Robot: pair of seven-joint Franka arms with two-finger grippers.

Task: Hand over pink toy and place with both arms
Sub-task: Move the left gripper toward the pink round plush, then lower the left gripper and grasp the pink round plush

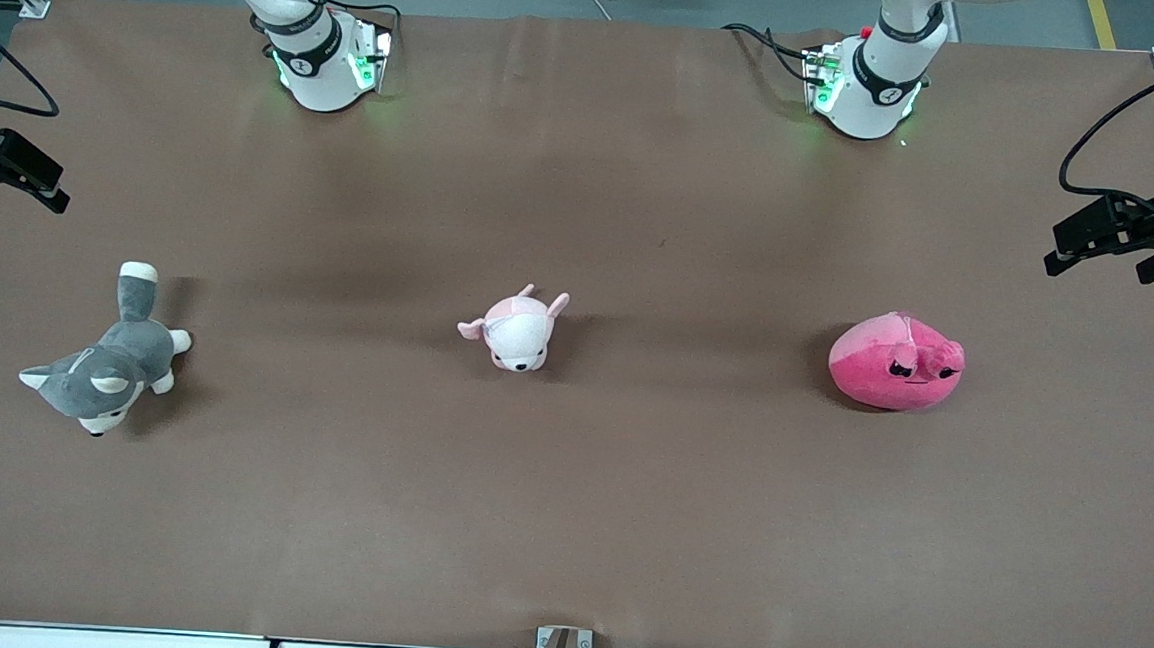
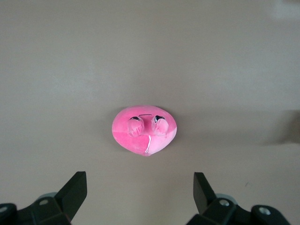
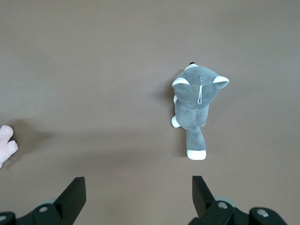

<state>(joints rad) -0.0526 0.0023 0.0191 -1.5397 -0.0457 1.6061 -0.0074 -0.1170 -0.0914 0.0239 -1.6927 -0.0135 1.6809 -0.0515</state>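
My left gripper should next take the pink toy by one small ear [image 1: 947, 357], so that the pink toy's other ear [image 1: 904, 357] stays free for my right gripper.
The pink toy [image 1: 896, 362], a hot pink rounded plush with a lighter patch and dark eyes, lies on the brown table toward the left arm's end. It also shows in the left wrist view [image 2: 145, 131]. My left gripper [image 1: 1093, 245] hangs in the air over the table's edge at that end, apart from the toy. In its wrist view the left gripper [image 2: 140, 192] is open and empty. My right gripper [image 1: 15, 174] hangs over the right arm's end of the table. In its wrist view the right gripper [image 3: 139, 194] is open and empty.
A small pale pink-and-white animal plush [image 1: 517, 328] lies mid-table; its paw shows in the right wrist view [image 3: 5, 147]. A grey-and-white husky plush [image 1: 106, 365] lies toward the right arm's end and also shows in the right wrist view [image 3: 194, 101]. The brown table [image 1: 565, 524] has cables along its near edge.
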